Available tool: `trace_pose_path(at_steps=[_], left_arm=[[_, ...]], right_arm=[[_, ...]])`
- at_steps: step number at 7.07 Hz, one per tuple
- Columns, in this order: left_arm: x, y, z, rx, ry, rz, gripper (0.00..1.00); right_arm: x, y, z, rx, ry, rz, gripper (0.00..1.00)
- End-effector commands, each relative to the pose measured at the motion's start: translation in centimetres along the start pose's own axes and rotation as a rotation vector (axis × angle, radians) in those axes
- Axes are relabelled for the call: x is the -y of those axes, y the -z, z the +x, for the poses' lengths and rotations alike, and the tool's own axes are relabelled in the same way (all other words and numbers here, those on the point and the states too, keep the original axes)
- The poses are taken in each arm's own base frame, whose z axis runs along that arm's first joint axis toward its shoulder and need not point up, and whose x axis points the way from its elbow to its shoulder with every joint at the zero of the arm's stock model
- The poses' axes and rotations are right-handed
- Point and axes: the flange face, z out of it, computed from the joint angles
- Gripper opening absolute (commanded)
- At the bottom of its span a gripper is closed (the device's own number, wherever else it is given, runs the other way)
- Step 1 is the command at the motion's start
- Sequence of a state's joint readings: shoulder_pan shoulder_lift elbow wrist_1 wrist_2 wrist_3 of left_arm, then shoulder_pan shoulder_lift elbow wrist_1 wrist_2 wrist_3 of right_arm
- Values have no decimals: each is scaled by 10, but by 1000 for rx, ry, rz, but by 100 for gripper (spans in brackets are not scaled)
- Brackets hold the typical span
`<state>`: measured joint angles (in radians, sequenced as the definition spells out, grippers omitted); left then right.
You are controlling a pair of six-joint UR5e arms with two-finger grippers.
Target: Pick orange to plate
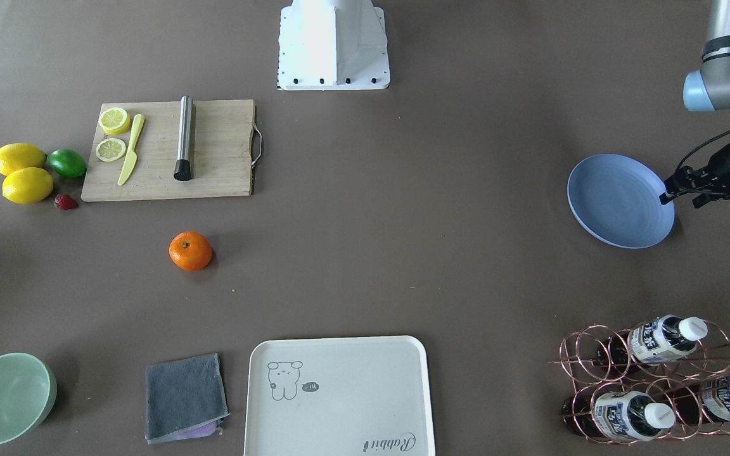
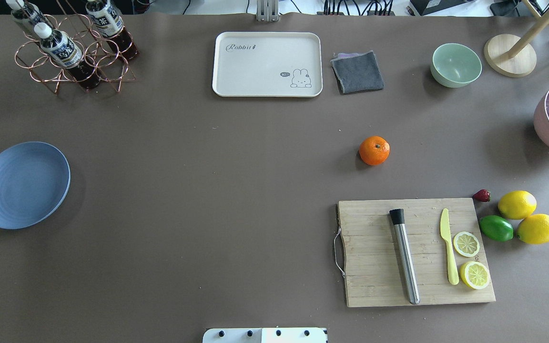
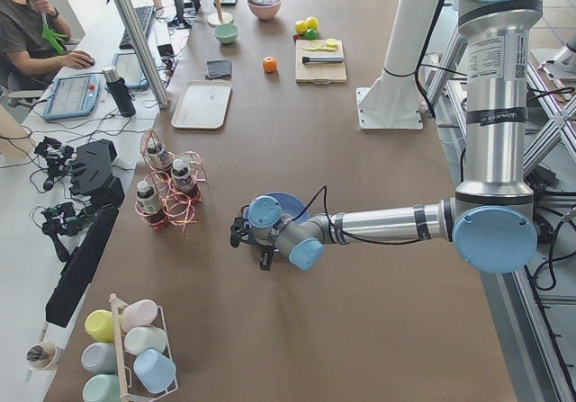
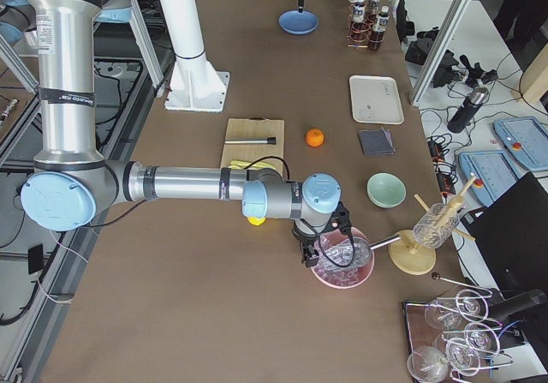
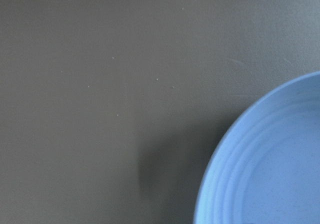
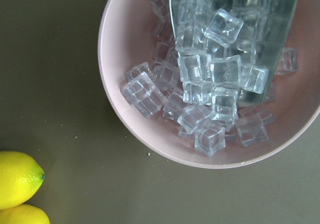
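Observation:
The blue plate needs to come within reach for the orange (image 1: 191, 251), so my left gripper needs to grab the plate by its outer rim (image 1: 663, 199) next.
The orange (image 2: 374, 150) lies alone on the brown table, beyond the cutting board on my right side; it also shows as orange (image 1: 191, 251). Far across, at the left end, sits the pale blue plate (image 2: 23, 184), which holds nothing, seen too as plate (image 1: 620, 201) and plate (image 5: 270, 164). My left gripper (image 1: 680, 201) hovers at the plate's outer rim, open and holding nothing. My right gripper (image 4: 325, 248) hangs over a pink bowl of ice, well away from the orange; I cannot tell whether it is open or shut.
A wooden cutting board (image 2: 415, 251) carries a metal muddler, a yellow knife and lemon slices. Two lemons (image 2: 517, 204), a lime and a strawberry lie beside it. The far edge holds a cream tray (image 2: 267, 64), a grey cloth, a mint bowl (image 2: 456, 65) and a bottle rack (image 2: 72, 47).

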<state>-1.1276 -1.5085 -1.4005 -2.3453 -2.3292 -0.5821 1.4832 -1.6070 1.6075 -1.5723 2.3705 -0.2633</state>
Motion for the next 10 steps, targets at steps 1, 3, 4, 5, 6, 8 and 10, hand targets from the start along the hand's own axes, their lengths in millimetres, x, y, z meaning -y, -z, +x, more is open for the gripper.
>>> trace_pose_path(at_steps=[1,3,4,5,6,8,10], left_arm=[[-3,-6,5,-14,-1,1,73],[-2,-4,13,-30,17,6,0],[-2,-3,15,-34,13,11,0],[-5,1,17,-45,-2,26,0],[-2,10,28,-62,13,47,0],[27,65,119,-205,139,97,0],[31,69,244,-293,189,118,0]], right_arm=[[0,-1,-1,1,0,-1,100],[3,-3,-4,1,7,-6,100],[6,-2,-5,0,10,-4,100],[9,1,-8,-1,13,2,100],[14,2,-13,-5,8,6,100],[37,40,-60,1,-44,84,100],[69,49,-156,35,-97,103,100]])
